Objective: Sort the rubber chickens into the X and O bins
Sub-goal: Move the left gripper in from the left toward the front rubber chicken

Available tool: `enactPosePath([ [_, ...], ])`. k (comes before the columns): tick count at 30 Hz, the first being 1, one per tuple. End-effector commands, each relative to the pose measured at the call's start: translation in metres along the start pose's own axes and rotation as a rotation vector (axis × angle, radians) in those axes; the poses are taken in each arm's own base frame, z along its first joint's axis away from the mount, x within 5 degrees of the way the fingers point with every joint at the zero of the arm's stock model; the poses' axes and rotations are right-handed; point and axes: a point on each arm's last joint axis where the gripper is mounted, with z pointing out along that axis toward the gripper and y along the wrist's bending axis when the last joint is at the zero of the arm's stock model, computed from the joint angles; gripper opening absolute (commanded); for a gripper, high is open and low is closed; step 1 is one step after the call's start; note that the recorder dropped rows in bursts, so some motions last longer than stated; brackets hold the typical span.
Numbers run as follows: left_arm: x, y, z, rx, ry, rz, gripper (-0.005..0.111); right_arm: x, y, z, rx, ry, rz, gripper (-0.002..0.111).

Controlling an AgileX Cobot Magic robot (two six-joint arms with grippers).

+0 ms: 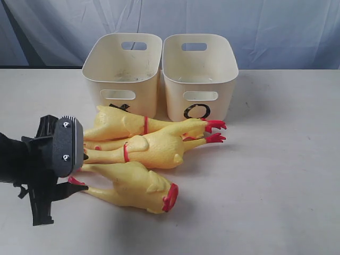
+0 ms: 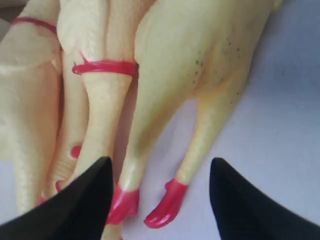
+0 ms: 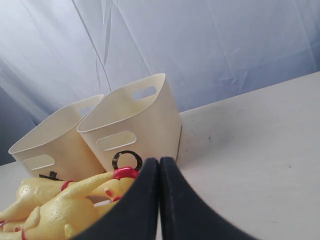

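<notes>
The left gripper isn't ready to close on the front chicken yet: its fingers are above the front chicken's legs, over its red feet, so it should first move about 3 cm lower and about 4 cm along the legs toward the chicken's body.
Three large yellow rubber chickens lie on the table in front of the bins: a back one and a middle one, both red-collared, and a front one. A slimmer yellow body peeks out between the back two. The X bin stands behind on the left, with the O bin beside it. My left gripper is open, its jaws above the front chicken's red feet without touching them. My right gripper is shut and empty, raised well above the table to the right of the O bin; the exterior view does not show it.
A pale grey tabletop stretches to the right and front of the chickens. A blue-grey cloth backdrop hangs behind the bins. The left arm's black wrist and camera mount hang over the table's left side.
</notes>
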Motion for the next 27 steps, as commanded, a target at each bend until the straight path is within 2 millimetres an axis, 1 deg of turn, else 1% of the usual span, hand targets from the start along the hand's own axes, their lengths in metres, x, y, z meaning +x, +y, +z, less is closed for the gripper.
enactPosePath([
  [1, 0.002, 0.000, 0.015, -0.015, 0.067, 0.087, 0.056, 0.000, 0.000, 0.000, -0.002, -0.009, -0.006, 0.000],
  [5, -0.002, 0.001, 0.024, -0.038, 0.105, 0.170, 0.056, 0.000, 0.000, 0.000, -0.002, -0.009, -0.006, 0.000],
  [13, -0.019, 0.009, 0.032, -0.034, 0.069, 0.210, 0.055, 0.000, 0.000, 0.000, -0.002, -0.009, -0.006, 0.000],
  [18, -0.019, 0.006, 0.043, 0.022, 0.070, 0.215, 0.055, 0.000, 0.000, 0.000, -0.002, -0.009, -0.006, 0.000],
  [23, -0.020, 0.003, 0.047, 0.043, 0.077, 0.257, 0.047, 0.000, 0.000, 0.000, -0.002, -0.009, -0.006, 0.000],
  [27, -0.024, 0.005, 0.047, 0.039, 0.067, 0.265, 0.033, 0.000, 0.000, 0.000, -0.002, -0.009, -0.006, 0.000],
])
